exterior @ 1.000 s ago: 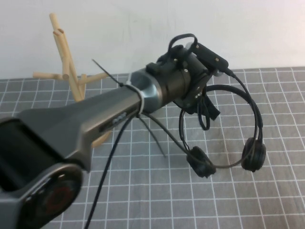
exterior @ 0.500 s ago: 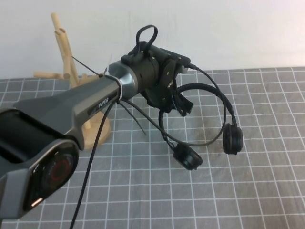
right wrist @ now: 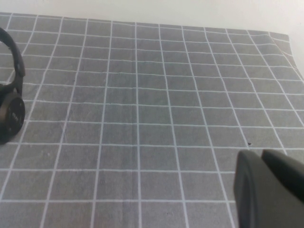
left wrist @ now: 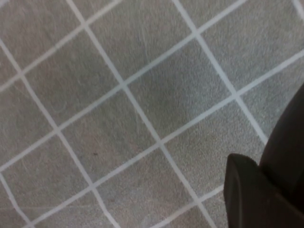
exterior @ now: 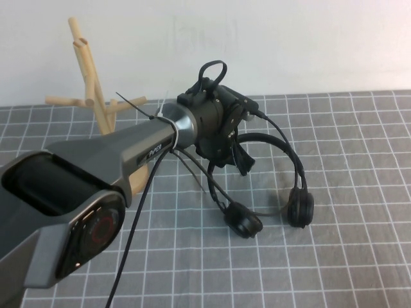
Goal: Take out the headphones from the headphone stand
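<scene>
The ear cups hang down at the gridded mat in the high view, so the headphones would lie there. It is time for my left gripper to open.
My left gripper (exterior: 236, 153) is shut on the thin headband of the black headphones (exterior: 286, 149) over the middle of the mat. The two ear cups (exterior: 243, 220) hang down to about mat level; I cannot tell if they touch it. The headphones are off the wooden headphone stand (exterior: 89, 78), which stands at the back left with its base partly hidden behind my left arm. The left wrist view shows only mat and the dark fingers (left wrist: 247, 190). My right gripper (right wrist: 259, 157) is shut and empty, high over the mat on the right, with one ear cup (right wrist: 10, 116) far from it.
A grey mat with a white grid (exterior: 347, 256) covers the table. A white wall stands behind it. My left arm's long body (exterior: 96, 173) crosses the left half of the high view. Loose cables and zip-tie ends hang under the wrist.
My left gripper has carried the headphones to the left, away from the right side of the mat, and then lowered them, so the ear cups now sit lower.
</scene>
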`<state>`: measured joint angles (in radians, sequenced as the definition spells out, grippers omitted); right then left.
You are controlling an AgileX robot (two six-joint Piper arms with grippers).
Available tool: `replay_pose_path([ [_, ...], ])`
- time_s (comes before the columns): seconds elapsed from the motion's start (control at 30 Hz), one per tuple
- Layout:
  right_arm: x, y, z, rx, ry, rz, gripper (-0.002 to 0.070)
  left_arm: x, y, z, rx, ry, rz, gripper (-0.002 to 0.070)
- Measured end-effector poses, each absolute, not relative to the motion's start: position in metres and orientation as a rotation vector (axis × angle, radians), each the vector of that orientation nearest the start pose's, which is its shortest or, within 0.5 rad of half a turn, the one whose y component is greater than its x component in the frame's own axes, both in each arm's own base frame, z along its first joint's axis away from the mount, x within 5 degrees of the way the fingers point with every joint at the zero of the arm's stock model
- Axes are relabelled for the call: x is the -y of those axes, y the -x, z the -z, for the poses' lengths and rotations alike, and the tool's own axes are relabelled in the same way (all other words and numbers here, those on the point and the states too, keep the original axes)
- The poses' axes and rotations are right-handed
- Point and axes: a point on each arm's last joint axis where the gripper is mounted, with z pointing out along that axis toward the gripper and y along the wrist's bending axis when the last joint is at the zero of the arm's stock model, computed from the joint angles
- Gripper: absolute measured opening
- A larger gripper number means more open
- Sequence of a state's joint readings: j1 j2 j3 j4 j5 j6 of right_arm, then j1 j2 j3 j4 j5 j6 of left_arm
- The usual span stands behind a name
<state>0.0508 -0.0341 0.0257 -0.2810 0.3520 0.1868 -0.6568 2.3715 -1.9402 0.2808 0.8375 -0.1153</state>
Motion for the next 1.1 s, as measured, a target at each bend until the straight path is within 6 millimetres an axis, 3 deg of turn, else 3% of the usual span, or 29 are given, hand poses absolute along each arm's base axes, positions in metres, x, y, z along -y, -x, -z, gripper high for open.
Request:
replay_pose_path([
  [0.13, 0.006, -0.052, -0.176, -1.814, 0.049, 0.106, -0.0006, 0.296, -0.415, -0.147, -2.521, -0.910, -0.108, 0.0080],
  [0.27, 0.006, -0.052, -0.176, -1.814, 0.049, 0.106, -0.0006, 0.297, -0.414, -0.147, -2.535, -0.896, -0.080, 0.0250],
  [0.37, 0.006, -0.052, -0.176, -1.814, 0.049, 0.106, -0.0006, 0.298, -0.413, -0.146, -2.547, -0.886, -0.061, 0.0335],
  [0.5, 0.006, -0.052, -0.176, -1.814, 0.049, 0.106, -0.0006, 0.299, -0.413, -0.152, -2.566, -0.872, -0.058, 0.0355],
  [0.6, 0.006, -0.052, -0.176, -1.814, 0.049, 0.106, -0.0006, 0.301, -0.416, -0.169, -2.557, -0.848, -0.050, 0.0313],
  [0.7, 0.006, -0.052, -0.176, -1.814, 0.049, 0.106, -0.0006, 0.303, -0.417, -0.202, -2.510, -0.811, -0.016, 0.0225],
  [0.87, 0.006, -0.052, -0.176, -1.814, 0.049, 0.106, -0.0006, 0.300, -0.405, -0.296, -2.331, -0.749, 0.097, 0.0059],
  [0.97, 0.006, -0.052, -0.176, -1.814, 0.049, 0.106, -0.0006, 0.290, -0.382, -0.358, -2.190, -0.751, 0.095, 0.0015],
  [1.1, 0.006, -0.052, -0.176, -1.814, 0.049, 0.106, -0.0006, 0.275, -0.341, -0.426, -2.029, -0.775, 0.006, 0.0001],
])
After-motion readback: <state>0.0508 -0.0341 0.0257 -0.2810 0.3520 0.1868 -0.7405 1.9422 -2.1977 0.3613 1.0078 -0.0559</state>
